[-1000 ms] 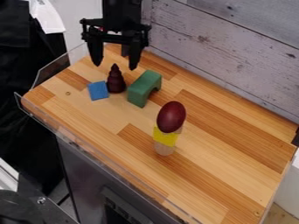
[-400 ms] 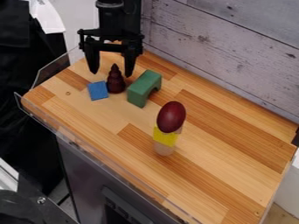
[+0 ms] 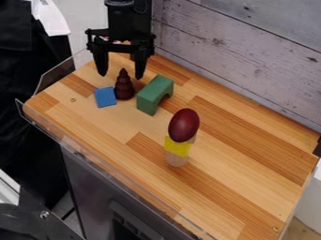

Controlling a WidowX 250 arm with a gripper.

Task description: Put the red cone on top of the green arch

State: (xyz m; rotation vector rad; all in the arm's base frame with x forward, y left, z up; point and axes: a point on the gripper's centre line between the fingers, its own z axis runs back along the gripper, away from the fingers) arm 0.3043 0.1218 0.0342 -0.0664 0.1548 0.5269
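Next, my gripper grabs the dark red cone [image 3: 124, 87] by the cone's narrow upper tip, which leaves the cone's wide base free to set on the green arch.
The gripper [image 3: 121, 75] hangs open over the far left of the wooden table, its two fingertips apart just above and behind the cone, with nothing held between them. The dark red ridged cone [image 3: 124, 87] stands upright on the wood. Close on its right is the green arch [image 3: 154, 95], its opening turned toward the right, with nothing on top of it.
A blue block [image 3: 105, 97] lies just left of the cone. Nearer the camera, a dark red egg shape [image 3: 184, 125] tops a stack with a yellow block [image 3: 177, 147]. A clear rim [image 3: 56, 77] edges the table [image 3: 238, 187]; a plank wall [image 3: 251, 51] stands behind.
Compared with a second ago, the gripper sits slightly further left, and it is a little lower. Cone, arch and other objects have kept their places.
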